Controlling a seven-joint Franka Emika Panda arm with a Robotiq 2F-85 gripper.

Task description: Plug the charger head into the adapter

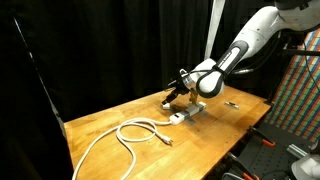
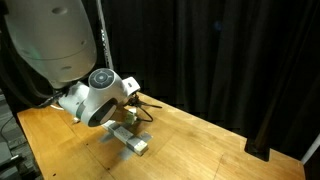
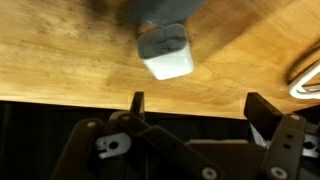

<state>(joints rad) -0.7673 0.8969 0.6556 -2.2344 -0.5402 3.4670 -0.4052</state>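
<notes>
I should next grab the charger head's opposite sides, whitish side toward my palm, to plug its free far side into the adapter (image 1: 192,111).
The adapter (image 1: 192,111) is a narrow white power strip with grey tape across it, lying on the wooden table (image 1: 120,112). It also shows in an exterior view (image 2: 130,139). In the wrist view its whitish end block (image 3: 166,58) lies just ahead of the fingers. The charger head is a small white block on the table, apart from the strip. My gripper (image 1: 174,94) hovers a little above the table beside the strip's far end, also seen in an exterior view (image 2: 141,104). Its fingers (image 3: 198,98) are spread wide with nothing between them.
A coiled white cable (image 1: 135,133) lies on the table toward the front edge, and its loop shows at the wrist view's right edge (image 3: 308,80). A tiny light grey object (image 1: 231,103) lies near the table's right side. Black curtains hang behind the table.
</notes>
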